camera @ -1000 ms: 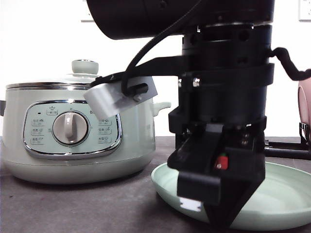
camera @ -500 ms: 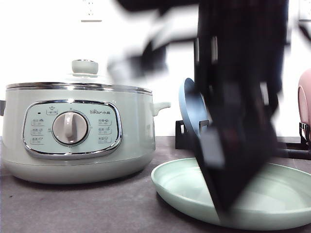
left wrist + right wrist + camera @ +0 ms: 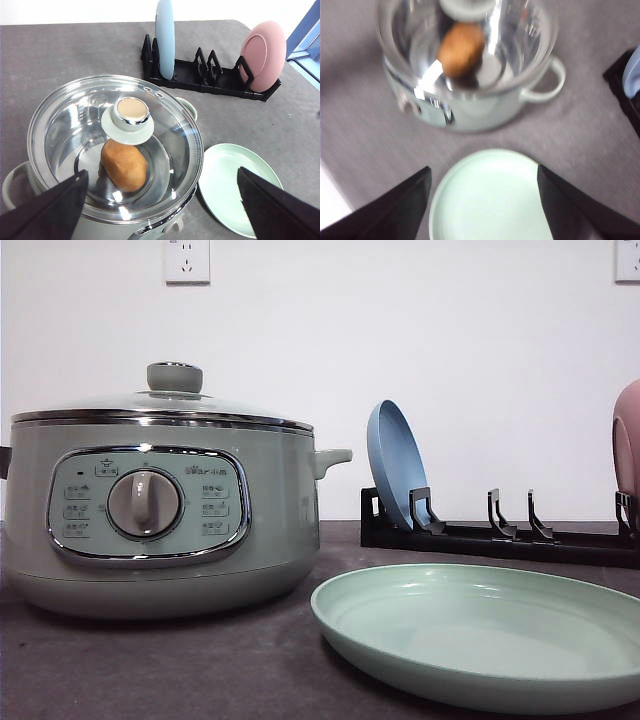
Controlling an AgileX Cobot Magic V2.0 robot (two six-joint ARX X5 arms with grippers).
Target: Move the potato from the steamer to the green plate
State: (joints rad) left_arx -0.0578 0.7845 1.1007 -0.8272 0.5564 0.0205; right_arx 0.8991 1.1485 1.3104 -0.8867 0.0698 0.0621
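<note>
Next, my left gripper grabs the lid by its narrow raised knob (image 3: 174, 378), since the wide glass disc spreads far past my fingers.
The pale-green steamer (image 3: 150, 510) stands at the left with its glass lid (image 3: 115, 150) on. Through the glass the orange-brown potato (image 3: 124, 165) lies on the bottom, also visible as the potato (image 3: 461, 49) from the right wrist. The green plate (image 3: 480, 640) lies bare on the table just right of the steamer. My left gripper (image 3: 162, 175) hovers open high above the lid and its knob (image 3: 131, 112). My right gripper (image 3: 484, 170) is open too, high over the green plate (image 3: 490, 200), with the steamer (image 3: 470, 95) beyond it. Neither holds anything.
Behind the green plate stands a black dish rack (image 3: 500, 535) with a blue plate (image 3: 395, 475) upright at its left end and a pink plate (image 3: 262, 55) at its right end. The tabletop (image 3: 75, 50) is dark grey.
A black arm and gripper that hung over the green plate and blocked the front view has swung up and out of it. The steamer and plates stayed put.
</note>
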